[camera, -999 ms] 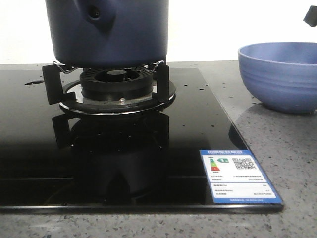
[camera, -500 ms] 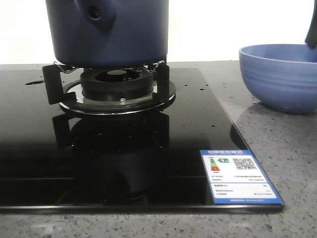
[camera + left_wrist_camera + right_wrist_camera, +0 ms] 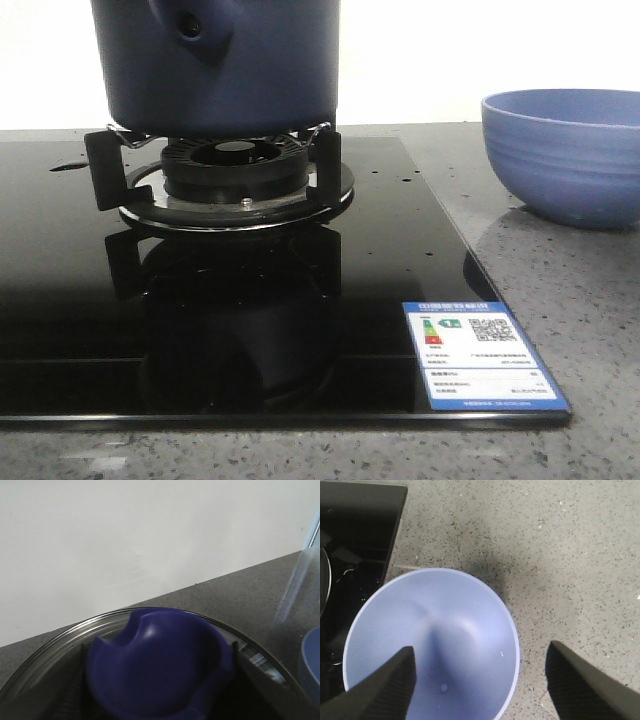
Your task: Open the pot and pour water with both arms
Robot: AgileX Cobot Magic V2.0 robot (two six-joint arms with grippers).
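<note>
I need to draw my right gripper back from the periwinkle bowl next, because the bowl already stands on the counter beside the hob and my open fingers aren't holding it.
The dark navy pot stands on the gas burner at the back left of the hob; its top is cut off by the front view. In the left wrist view my left gripper is shut on the navy knob of a glass lid, with dark fingers tight against both sides. My right gripper is open and empty, its fingers spread above the periwinkle bowl. Neither gripper shows in the front view.
The periwinkle bowl stands on the speckled grey counter to the right of the black glass hob. A blue energy label is stuck on the hob's front right corner. A white wall lies behind.
The dark tip of my right gripper at the upper right edge of the front view has gone out of view. The pot and bowl have stayed in place.
</note>
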